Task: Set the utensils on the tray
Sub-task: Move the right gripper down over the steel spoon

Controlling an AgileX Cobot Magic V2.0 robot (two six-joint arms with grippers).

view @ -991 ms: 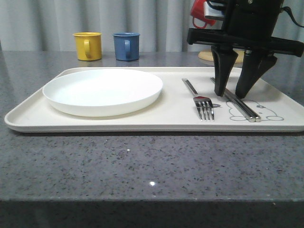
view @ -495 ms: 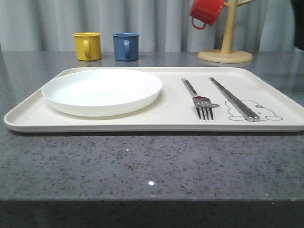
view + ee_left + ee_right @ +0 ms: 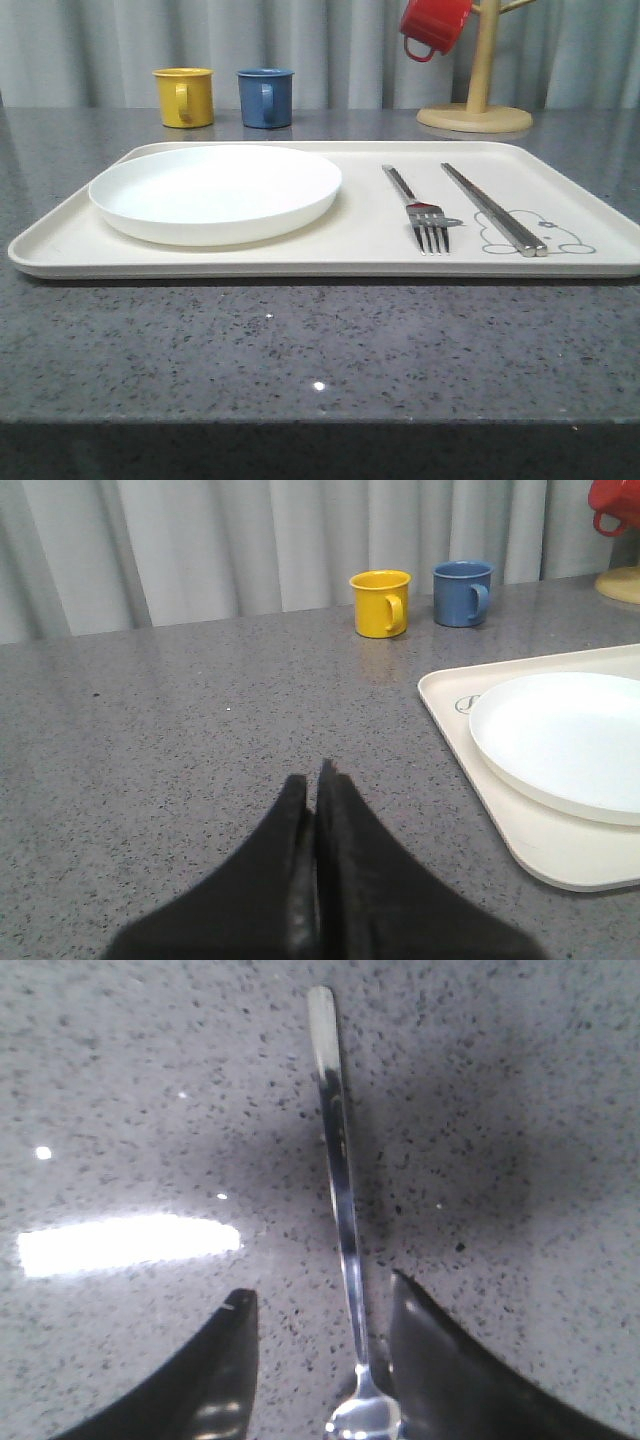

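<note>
In the right wrist view, my right gripper's fingers are still above the spoon's handle (image 3: 350, 1270), so it is too early to close on the spoon. Lowering comes first.
The cream-white tray (image 3: 350, 245) lies across the table with a silver fork (image 3: 418, 208) and a pair of flat chopsticks (image 3: 492, 208) on its right half, the chopsticks over the cartoon drawing. A long-handled silver spoon (image 3: 338, 1190) lies on the grey counter, off the tray. My right gripper (image 3: 320, 1305) hangs open over the spoon, which lies between the fingers close to one of them, near where handle meets bowl. My left gripper (image 3: 315, 780) is shut and empty above bare counter, left of the tray's corner (image 3: 450, 695).
A round white plate (image 3: 215, 190) fills the tray's left half. A yellow mug (image 3: 185, 96) and a blue mug (image 3: 266, 97) stand behind it. A wooden mug tree (image 3: 476, 90) with a red mug (image 3: 434, 26) stands at the back right.
The right gripper, which stood open over the chopsticks on the tray a second ago, has left the front view. Fork, chopsticks and plate have not moved.
</note>
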